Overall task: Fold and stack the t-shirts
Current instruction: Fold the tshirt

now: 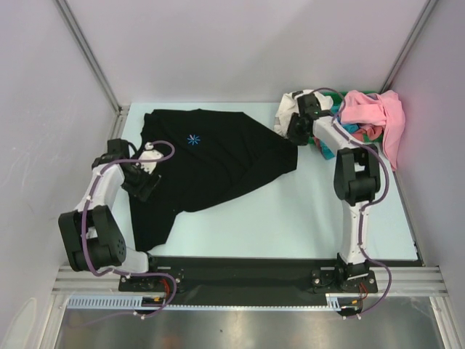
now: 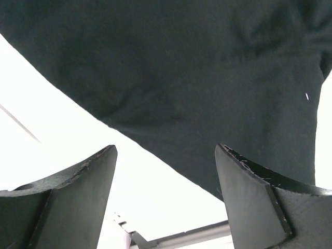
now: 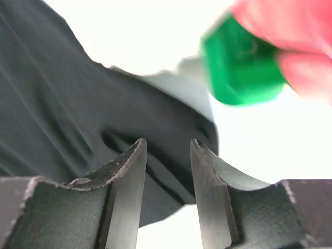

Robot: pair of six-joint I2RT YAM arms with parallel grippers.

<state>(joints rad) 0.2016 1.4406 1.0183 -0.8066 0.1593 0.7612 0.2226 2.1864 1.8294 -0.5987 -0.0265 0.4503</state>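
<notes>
The black t-shirt's right-hand corner on the side toward my base is the part my right gripper should grab next, to pull the t-shirt's edge straight.
The black t-shirt (image 1: 218, 163) lies spread and partly folded across the left half of the table, its light-blue starburst print (image 1: 193, 139) facing up. My left gripper (image 1: 147, 183) hovers low over the shirt's left side, open, with nothing between its jaws (image 2: 166, 150); black cloth (image 2: 181, 78) fills the view just ahead of it. My right gripper (image 1: 295, 132) sits at the shirt's right corner, and in the right wrist view its jaws (image 3: 168, 145) stand apart with the black cloth (image 3: 62, 104) lying beyond them, not pinched.
At the back right corner lies a heap of t-shirts: pink (image 1: 374, 113) on top, white (image 1: 290, 103), teal (image 1: 327, 150). A green (image 3: 238, 67) bin with pink-red cloth (image 3: 295, 31) in it stands close beside the right gripper. Walls enclose the table on three sides.
</notes>
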